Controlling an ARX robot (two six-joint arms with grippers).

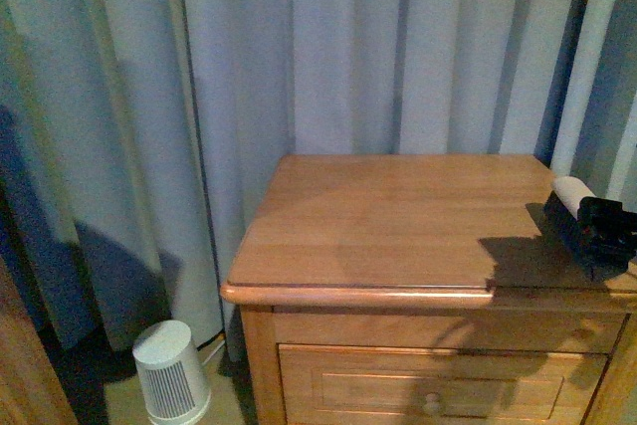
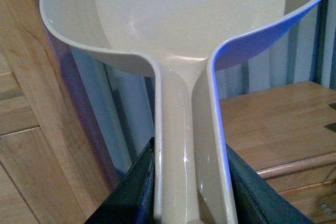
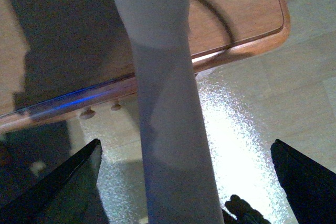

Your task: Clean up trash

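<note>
The brush has its smooth handle (image 3: 176,140) sticking out past the nightstand's edge (image 3: 100,94) with open space on both sides, so my right gripper needs to grab it there next.
The trash is out of view in every frame. My left gripper (image 2: 190,187) is shut on the handle of a pale beige dustpan (image 2: 184,19). Its dark fingers (image 2: 131,192) press both sides of the handle. The scoop is held up in front of the curtain, beside the wooden nightstand (image 2: 283,124), and shows nothing inside. My right gripper (image 3: 186,182) is open, its fingertips (image 3: 79,171) wide apart. A pale grey bar (image 3: 163,103) runs between them without touching either. Below it lie the nightstand's edge (image 3: 236,14) and the floor.
The nightstand top (image 1: 398,216) is bare wood. My right gripper, with the pale bar between its fingers, is over its right edge. Grey curtains (image 1: 299,47) hang behind. A small white fan heater (image 1: 171,370) stands on the floor at the left. A drawer knob (image 1: 431,403) faces me.
</note>
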